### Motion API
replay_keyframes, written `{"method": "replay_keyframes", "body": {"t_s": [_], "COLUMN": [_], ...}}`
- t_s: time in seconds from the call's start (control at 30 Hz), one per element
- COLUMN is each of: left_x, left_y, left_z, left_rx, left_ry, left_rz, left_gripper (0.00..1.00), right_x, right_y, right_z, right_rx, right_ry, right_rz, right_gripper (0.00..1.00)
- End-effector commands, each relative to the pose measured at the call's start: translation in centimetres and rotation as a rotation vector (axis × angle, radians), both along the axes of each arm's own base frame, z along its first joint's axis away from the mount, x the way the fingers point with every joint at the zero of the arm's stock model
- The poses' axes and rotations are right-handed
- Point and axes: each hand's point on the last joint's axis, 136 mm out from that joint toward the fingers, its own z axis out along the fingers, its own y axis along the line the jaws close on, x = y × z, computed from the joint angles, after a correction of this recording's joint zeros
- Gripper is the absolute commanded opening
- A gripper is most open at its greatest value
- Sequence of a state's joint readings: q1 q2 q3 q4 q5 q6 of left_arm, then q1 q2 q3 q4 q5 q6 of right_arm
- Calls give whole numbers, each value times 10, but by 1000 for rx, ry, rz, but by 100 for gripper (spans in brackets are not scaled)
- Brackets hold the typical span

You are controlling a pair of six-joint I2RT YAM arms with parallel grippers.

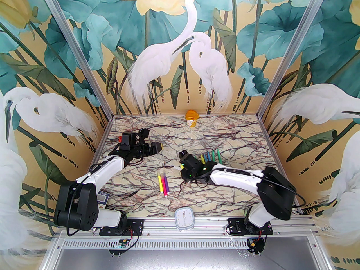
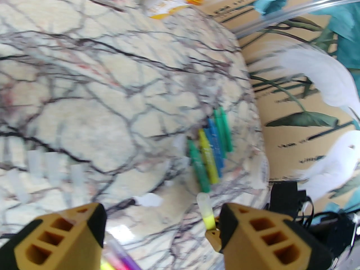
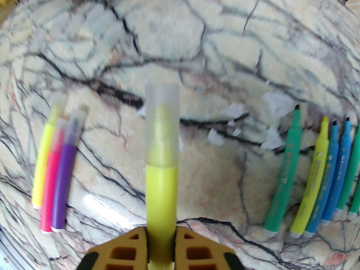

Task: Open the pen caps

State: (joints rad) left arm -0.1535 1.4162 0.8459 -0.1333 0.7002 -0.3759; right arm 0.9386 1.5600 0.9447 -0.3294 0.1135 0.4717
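The left gripper grabs the clear pen cap [image 3: 162, 108] next, away from the yellow-green body my right gripper holds, to pull the cap open.
My right gripper [image 3: 161, 233] is shut on a yellow-green pen [image 3: 161, 190], whose clear pen cap [image 3: 162, 108] still sits on the tip and points away from the fingers. In the top view that right gripper [image 1: 181, 168] hovers mid-table, with my left gripper [image 1: 158, 147] up and to its left. The left gripper [image 2: 161, 219] stands open with nothing between its fingers, and the held pen's cap [image 2: 203, 203] lies just beside its right finger [image 2: 253, 235]. Three capped pens [image 3: 53, 173], yellow, pink and purple, lie together. Several uncapped pens [image 3: 315, 179] lie in a row. Loose clear caps [image 2: 53, 167] rest on the table.
An orange-lidded cup [image 1: 192, 117] stands at the back wall. A white timer [image 1: 184, 218] sits at the near edge, and a calculator [image 1: 102, 198] by the left arm's base. White paper scraps [image 3: 277, 103] lie near the uncapped pens. The marble tabletop [image 1: 242, 139] is walled on three sides.
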Motion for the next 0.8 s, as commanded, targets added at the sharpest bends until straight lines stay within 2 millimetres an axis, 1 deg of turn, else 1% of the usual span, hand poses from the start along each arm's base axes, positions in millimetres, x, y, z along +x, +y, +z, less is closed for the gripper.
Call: {"method": "replay_keyframes", "body": {"t_s": [0.0, 0.27, 0.37, 0.57, 0.77], "left_x": [-9, -27, -30, -35, -40], "left_y": [-23, -68, -81, -99, -112], "left_z": [7, 15, 18, 18, 16], "left_rx": [-93, -136, -157, -184, -188], "left_ry": [5, -8, -6, 3, 12], "left_rz": [-114, -286, -324, -380, -418], "left_gripper": [67, 64, 62, 59, 56], "right_x": [9, 12, 12, 11, 10], "right_y": [-1, 1, 3, 5, 7], "right_z": [17, 41, 48, 52, 54], "right_rx": [36, 91, 105, 114, 122], "right_ry": [-78, -147, -161, -167, -169], "right_rz": [-1, 13, 25, 44, 56], "right_gripper": [14, 14, 14, 14, 14]}}
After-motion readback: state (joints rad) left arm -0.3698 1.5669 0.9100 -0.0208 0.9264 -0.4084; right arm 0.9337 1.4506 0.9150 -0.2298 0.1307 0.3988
